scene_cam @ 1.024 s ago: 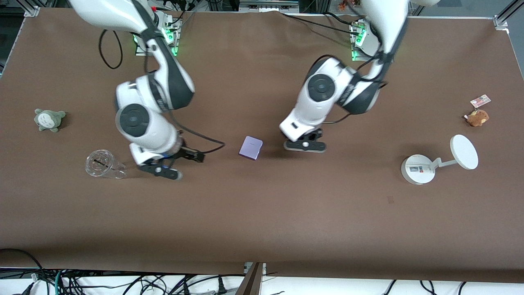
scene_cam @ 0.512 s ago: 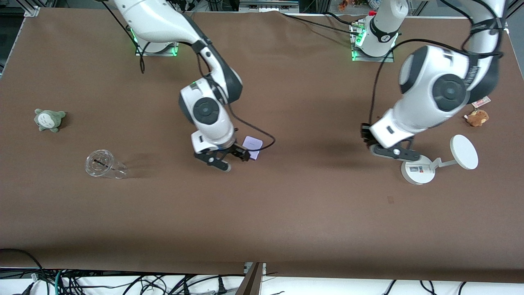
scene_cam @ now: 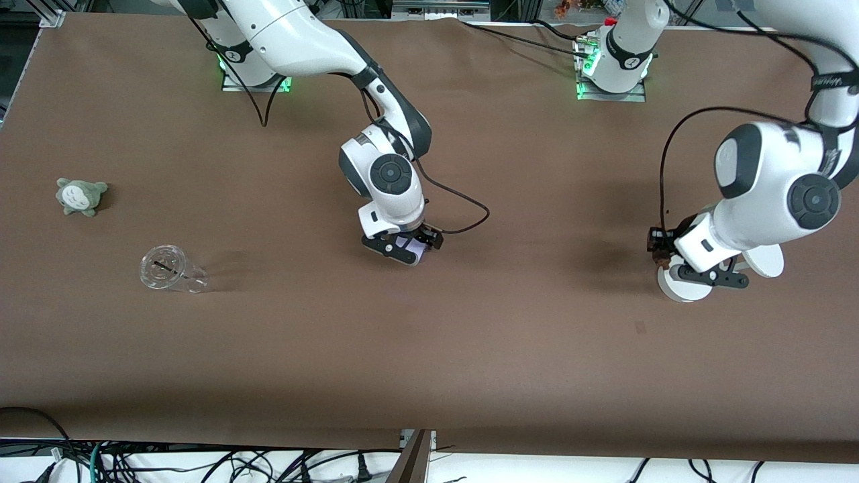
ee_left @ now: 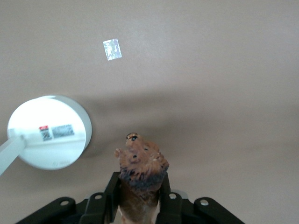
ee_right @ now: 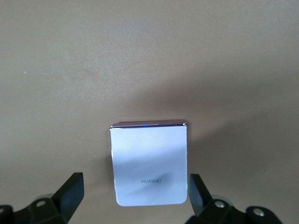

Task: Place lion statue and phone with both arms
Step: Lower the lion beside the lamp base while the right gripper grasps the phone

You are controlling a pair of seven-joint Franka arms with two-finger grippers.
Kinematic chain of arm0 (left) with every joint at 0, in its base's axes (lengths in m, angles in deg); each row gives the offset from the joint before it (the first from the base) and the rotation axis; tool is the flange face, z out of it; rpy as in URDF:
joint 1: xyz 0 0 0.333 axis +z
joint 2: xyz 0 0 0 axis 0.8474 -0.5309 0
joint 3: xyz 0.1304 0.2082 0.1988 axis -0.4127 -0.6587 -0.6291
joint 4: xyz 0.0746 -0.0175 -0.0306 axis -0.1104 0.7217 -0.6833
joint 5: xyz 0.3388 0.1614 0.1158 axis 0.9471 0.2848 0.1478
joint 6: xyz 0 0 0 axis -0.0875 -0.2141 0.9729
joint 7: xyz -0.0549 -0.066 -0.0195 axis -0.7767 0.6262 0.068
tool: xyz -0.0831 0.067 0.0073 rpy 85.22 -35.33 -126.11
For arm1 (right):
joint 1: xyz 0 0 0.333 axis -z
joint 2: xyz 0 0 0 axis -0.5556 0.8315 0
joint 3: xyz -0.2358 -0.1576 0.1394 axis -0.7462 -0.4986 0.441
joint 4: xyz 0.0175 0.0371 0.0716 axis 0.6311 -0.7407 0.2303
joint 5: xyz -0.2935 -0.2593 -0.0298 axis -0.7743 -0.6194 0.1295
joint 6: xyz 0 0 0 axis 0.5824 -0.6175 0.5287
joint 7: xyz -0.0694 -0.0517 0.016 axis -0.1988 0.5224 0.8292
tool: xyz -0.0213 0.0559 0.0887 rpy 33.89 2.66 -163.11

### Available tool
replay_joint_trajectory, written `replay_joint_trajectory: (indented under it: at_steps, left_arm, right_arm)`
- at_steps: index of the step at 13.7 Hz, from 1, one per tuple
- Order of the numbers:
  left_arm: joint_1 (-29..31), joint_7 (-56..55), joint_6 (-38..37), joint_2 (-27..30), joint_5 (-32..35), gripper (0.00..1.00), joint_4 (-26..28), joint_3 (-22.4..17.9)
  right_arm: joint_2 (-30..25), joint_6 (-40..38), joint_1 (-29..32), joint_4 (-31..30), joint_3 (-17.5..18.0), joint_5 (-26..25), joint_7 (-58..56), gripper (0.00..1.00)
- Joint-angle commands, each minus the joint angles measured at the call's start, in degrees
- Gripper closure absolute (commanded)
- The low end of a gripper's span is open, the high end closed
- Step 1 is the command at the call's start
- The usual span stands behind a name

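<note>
The lion statue (ee_left: 140, 163) is still hanging above the table in the left wrist view, so it's too early to let go. My left gripper should keep holding the statue and lower it about 12 cm first, then open to release it.
In the left wrist view my left gripper (ee_left: 139, 189) is shut on the reddish-brown lion statue (ee_left: 140, 163), whose head sticks out past the fingers. In the front view that gripper (scene_cam: 710, 276) hangs over the base of the white stand (scene_cam: 674, 290). My right gripper (scene_cam: 401, 247) is low over the lavender phone (scene_cam: 419, 251), which it mostly hides in that view. In the right wrist view the phone (ee_right: 149, 163) lies flat on the table between the open fingers (ee_right: 71, 187) of my right gripper (ee_right: 134, 183), which do not touch it.
The stand's base (ee_left: 49, 132) lies beside the held lion, and its disc (scene_cam: 768, 260) peeks out under the left arm. A clear cup (scene_cam: 168, 268) lies on its side and a grey-green plush (scene_cam: 80, 196) sits toward the right arm's end.
My right gripper has moved from beside the clear cup across to over the phone. My left gripper has swung from near the phone to over the stand's base.
</note>
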Motion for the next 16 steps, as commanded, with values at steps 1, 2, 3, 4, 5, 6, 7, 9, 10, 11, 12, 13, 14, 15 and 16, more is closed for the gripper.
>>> replay_joint_trajectory:
  at_steps: [1,2,3,4,5,6,7,9,10,11,12,13,14,15,16]
  left_arm:
    - [1.8,2.7,8.3,-2.8,-1.0,0.96,3.2,0.9]
    - [2.0,4.0,11.8,-3.0,-1.0,0.96,5.2,0.9]
    - [2.2,4.3,14.5,-3.4,-1.1,0.96,7.0,0.9]
    - [2.5,4.3,16.4,-3.7,-1.0,0.95,8.4,0.9]
    - [2.9,4.3,17.8,-4.2,-1.1,0.95,9.0,0.9]
    - [2.9,4.3,18.3,-4.8,-1.1,0.95,9.4,0.9]
    - [2.9,4.3,18.6,-5.2,-1.1,0.95,9.5,0.9]
    - [2.9,4.4,19.1,-5.8,-1.1,0.94,9.5,0.9]
    - [2.9,4.4,20.0,-6.4,-1.1,0.92,9.7,1.0]
    - [2.9,4.4,20.4,-6.6,-1.1,0.92,9.7,1.0]
    - [2.9,4.4,20.4,-6.8,-1.1,0.91,9.7,1.0]
    - [2.9,4.4,20.5,-7.1,-1.1,0.90,9.7,1.0]
    - [2.9,4.5,20.6,-7.3,-1.1,0.88,9.7,1.0]
    - [2.9,4.4,20.6,-7.4,-1.1,0.88,9.7,1.0]
    - [2.9,4.4,20.6,-7.4,-1.1,0.85,9.7,1.0]
  right_arm:
    - [1.6,-0.4,-0.2,1.4,-0.3,-0.1,-1.5,0.00]
    - [2.1,-0.4,-0.2,1.4,-0.3,-0.1,-1.3,0.00]
    - [2.4,-0.4,-0.2,1.4,-0.3,-0.1,-1.0,0.00]
    - [2.8,-0.4,-0.3,1.4,-0.3,-0.1,-0.8,0.00]
    - [3.1,-0.4,-0.6,1.4,-0.3,-0.1,-0.7,0.00]
    - [3.2,-0.4,-0.8,1.4,-0.3,-0.1,-0.7,0.00]
    - [3.3,-0.4,-0.8,1.4,-0.3,-0.1,-0.7,0.00]
    - [3.6,-0.4,-1.0,1.4,-0.3,-0.1,-0.4,0.00]
    - [3.8,-0.4,-1.1,1.4,-0.3,-0.1,-0.4,0.00]
    - [3.8,-0.4,-1.1,1.4,-0.3,-0.1,-0.4,0.00]
    - [3.9,-0.4,-1.1,1.4,-0.3,-0.1,-0.6,0.00]
    - [4.0,-0.4,-1.1,1.4,-0.3,-0.1,-0.4,0.00]
    - [4.1,-0.4,-1.1,1.4,-0.3,-0.1,-0.4,0.00]
    - [4.3,-0.4,-1.1,1.4,-0.3,-0.1,-0.3,0.00]
    - [4.4,-0.3,-1.1,1.4,-0.3,-0.2,-0.3,0.03]
